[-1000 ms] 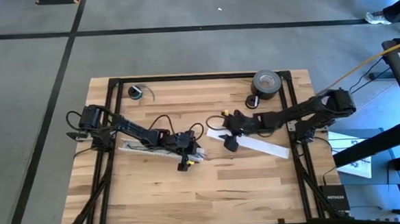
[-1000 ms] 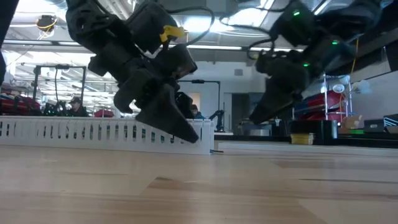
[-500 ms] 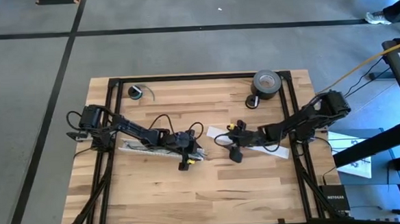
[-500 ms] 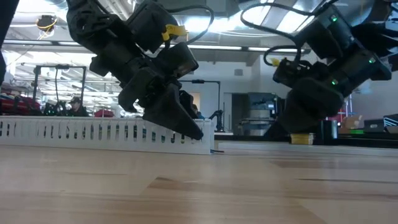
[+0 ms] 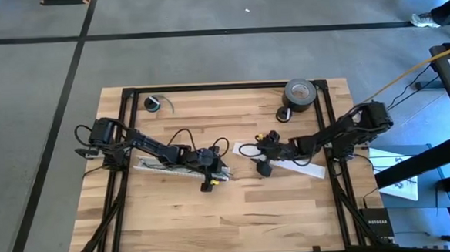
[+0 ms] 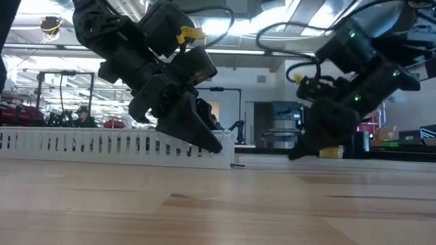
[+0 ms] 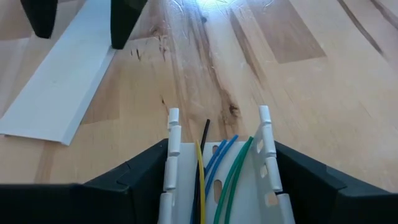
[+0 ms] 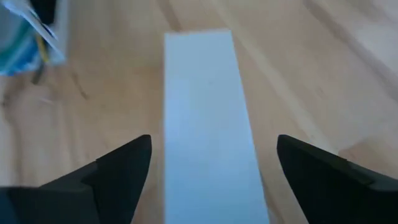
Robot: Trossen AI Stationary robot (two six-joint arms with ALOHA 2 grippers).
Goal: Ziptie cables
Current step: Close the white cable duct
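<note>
The wires in the slotted channel (image 5: 175, 168) still need to be covered. My right gripper should next grab the flat white piece (image 5: 292, 163) by its long edges to cover them.
The cables (image 7: 222, 167), thin yellow, blue, green and black wires, lie inside a white slotted channel (image 5: 175, 168) at the table's middle left. My left gripper (image 7: 217, 152) is closed on that channel's right end (image 6: 225, 153). My right gripper (image 8: 212, 146) stands open low over a flat white strip (image 5: 292, 163) at the middle right, one finger on each side of it, touching nothing. No ziptie can be told apart from the wires. My left gripper pinches the channel between its two fingers, one on each outer side wall (image 7: 172, 155), close to the channel's open end. The fingers come slanting down from the table's left and lie along the channel. The channel lies flat on the table.
A grey tape roll (image 5: 300, 93) stands at the far right corner and a small coil with a green wire (image 5: 154, 104) at the far left. The black frame rails (image 5: 223, 86) run along the table's edges. Bare wood lies toward the near edge.
My right gripper has come down and toward the table's near edge, ending low over the left end of the flat white strip. The channel and the strip have stayed where they were.
</note>
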